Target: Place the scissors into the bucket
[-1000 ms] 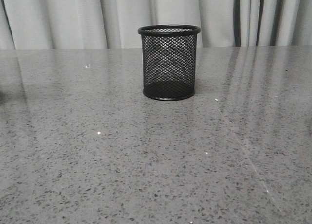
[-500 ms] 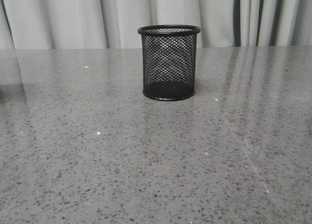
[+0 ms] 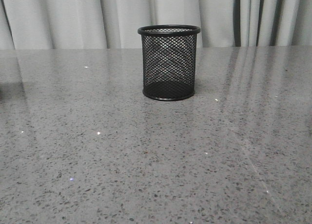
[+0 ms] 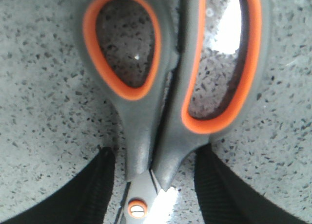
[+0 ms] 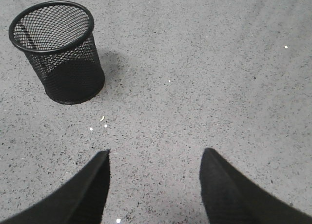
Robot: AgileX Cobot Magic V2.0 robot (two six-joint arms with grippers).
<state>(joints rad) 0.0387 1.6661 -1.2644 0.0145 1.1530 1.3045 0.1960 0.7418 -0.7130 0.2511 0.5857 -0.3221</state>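
Note:
I need to close my left gripper on the scissors now. It reaches down close over the scissors' neck [image 4: 151,160] at the tabletop, so it would hold the scissors.
The scissors [image 4: 146,112] lie flat on the speckled grey table in the left wrist view, with grey handles, orange-lined loops and an orange pivot dot [image 4: 137,208]. My left gripper [image 4: 155,151] is open and straddles the scissors' neck, one black finger on each side, close to the handles. The blades are hidden below the frame edge. The bucket [image 3: 169,63], a black wire-mesh cup, stands upright and empty at the table's middle back; it also shows in the right wrist view [image 5: 63,58]. My right gripper [image 5: 156,152] is open and empty above bare table, well short of the bucket.
The grey speckled table [image 3: 146,160] fills the front view, with pale curtains [image 3: 73,19] behind its far edge. Neither arm nor the scissors shows in the front view.

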